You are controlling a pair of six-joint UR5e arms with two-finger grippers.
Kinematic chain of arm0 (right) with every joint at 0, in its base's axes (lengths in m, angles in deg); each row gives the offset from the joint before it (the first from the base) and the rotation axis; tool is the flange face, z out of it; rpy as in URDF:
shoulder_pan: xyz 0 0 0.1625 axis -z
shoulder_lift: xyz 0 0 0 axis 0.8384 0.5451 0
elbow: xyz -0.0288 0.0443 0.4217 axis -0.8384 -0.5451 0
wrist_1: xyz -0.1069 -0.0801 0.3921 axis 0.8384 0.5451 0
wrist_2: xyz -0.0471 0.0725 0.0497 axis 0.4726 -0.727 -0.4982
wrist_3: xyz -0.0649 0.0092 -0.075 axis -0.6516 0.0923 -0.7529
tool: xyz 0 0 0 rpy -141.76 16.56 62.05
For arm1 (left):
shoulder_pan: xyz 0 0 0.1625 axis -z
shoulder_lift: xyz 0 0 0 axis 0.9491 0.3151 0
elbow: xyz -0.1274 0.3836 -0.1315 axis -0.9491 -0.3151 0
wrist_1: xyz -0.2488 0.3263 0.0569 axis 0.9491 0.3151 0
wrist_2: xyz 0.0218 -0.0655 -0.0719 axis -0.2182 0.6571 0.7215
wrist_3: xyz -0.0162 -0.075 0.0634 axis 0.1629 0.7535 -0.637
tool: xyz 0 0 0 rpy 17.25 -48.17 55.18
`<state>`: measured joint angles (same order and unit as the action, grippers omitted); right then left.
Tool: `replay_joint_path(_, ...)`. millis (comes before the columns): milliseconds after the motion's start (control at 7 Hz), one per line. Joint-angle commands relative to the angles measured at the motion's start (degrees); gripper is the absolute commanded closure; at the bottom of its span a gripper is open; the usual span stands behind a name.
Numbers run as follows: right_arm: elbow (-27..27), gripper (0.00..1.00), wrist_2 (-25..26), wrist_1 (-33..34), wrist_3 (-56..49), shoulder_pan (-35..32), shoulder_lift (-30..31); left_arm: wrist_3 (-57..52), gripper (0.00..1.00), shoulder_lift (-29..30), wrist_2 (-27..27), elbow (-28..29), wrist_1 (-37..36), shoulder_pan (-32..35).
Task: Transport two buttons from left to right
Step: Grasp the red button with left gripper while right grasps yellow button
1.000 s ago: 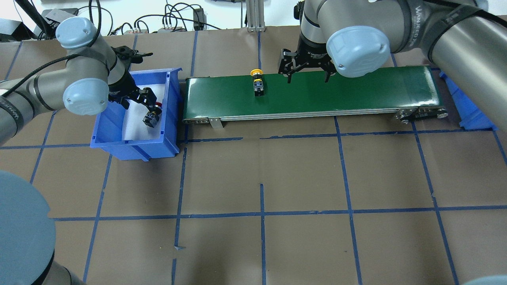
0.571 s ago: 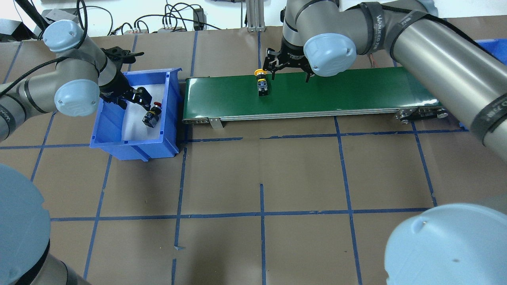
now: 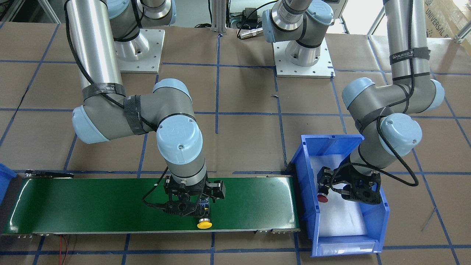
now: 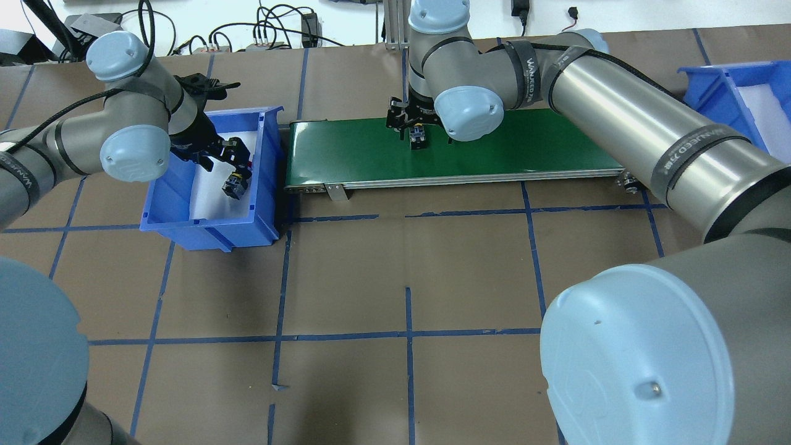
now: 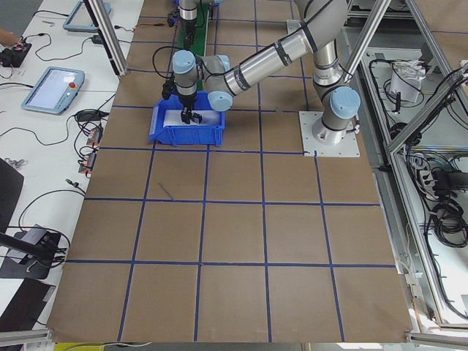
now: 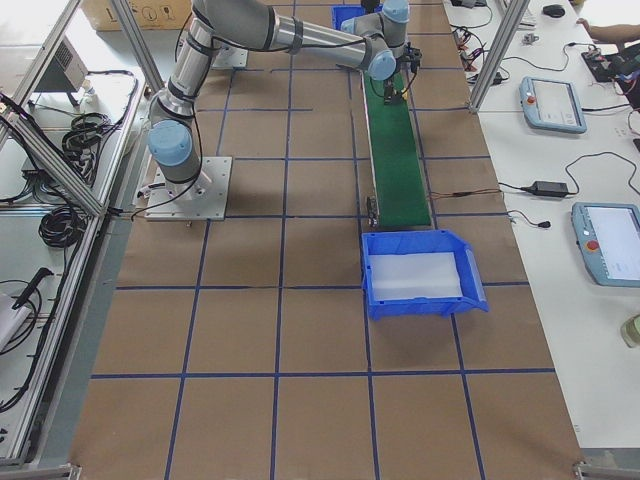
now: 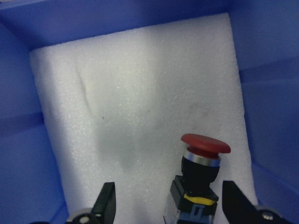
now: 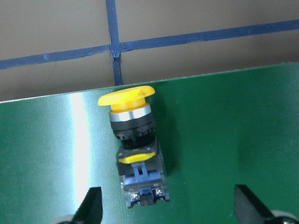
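I need to grab the yellow button (image 8: 133, 135) with my right gripper next, by its contact block body (image 8: 144, 179), to transport the button to the bin.
The red button (image 7: 202, 154) lies on white foam inside the left blue bin (image 4: 210, 232), also seen in the front view (image 3: 322, 198) and overhead (image 4: 236, 182). My left gripper (image 7: 169, 190) is open, low in the bin, a finger on each side of the button's body and clear of it; it also shows overhead (image 4: 225, 162). The yellow button (image 8: 133, 135) lies on its side on the green conveyor belt (image 4: 494, 148), cap toward the far edge (image 3: 204, 223). My right gripper (image 8: 168, 205) hangs open just above it, fingers (image 8: 93, 200) wide on either side.
A second blue bin (image 4: 717, 93) with white foam stands past the belt's right end, also in the right side view (image 6: 375, 290). The left bin's tall walls surround my left gripper. The belt's frame and rollers (image 4: 629, 180) edge the conveyor. Blue tape lines grid the brown table.
My right arm has swung left along the belt, from right of the yellow button to directly over it. My left gripper stayed open in the bin, shifting slightly around the red button.
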<state>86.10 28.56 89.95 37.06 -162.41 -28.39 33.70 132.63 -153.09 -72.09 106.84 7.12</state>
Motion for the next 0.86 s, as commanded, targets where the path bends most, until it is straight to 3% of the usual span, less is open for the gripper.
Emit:
replay_joint_path(0, -0.15, 0.02, -0.05, 0.03, -0.12, 0.14, -0.86, 0.17, 0.25, 0.79, 0.04, -0.16, 0.16, 0.26)
replay_joint_path(143, -0.24, 0.11, -0.14, 0.03, -0.30, 0.49, -1.04, 0.25, 0.31, 1.06, 0.04, -0.25, 0.08, 0.26)
replay_joint_path(286, -0.24, 0.31, -0.49, 0.03, -0.73, 0.76, -1.04, 0.25, 0.33, 1.15, -0.04, -0.25, 0.08, 0.26)
replay_joint_path(571, -0.32, 0.82, -0.67, -0.14, -2.31, 1.02, -1.04, 0.17, 0.34, 1.15, -0.04, -0.34, 0.16, 0.26)
replay_joint_path(714, -0.32, 0.91, -0.75, -0.49, -3.97, 1.46, -1.04, 0.25, 0.36, 1.15, -0.13, -0.34, 0.16, 0.26)
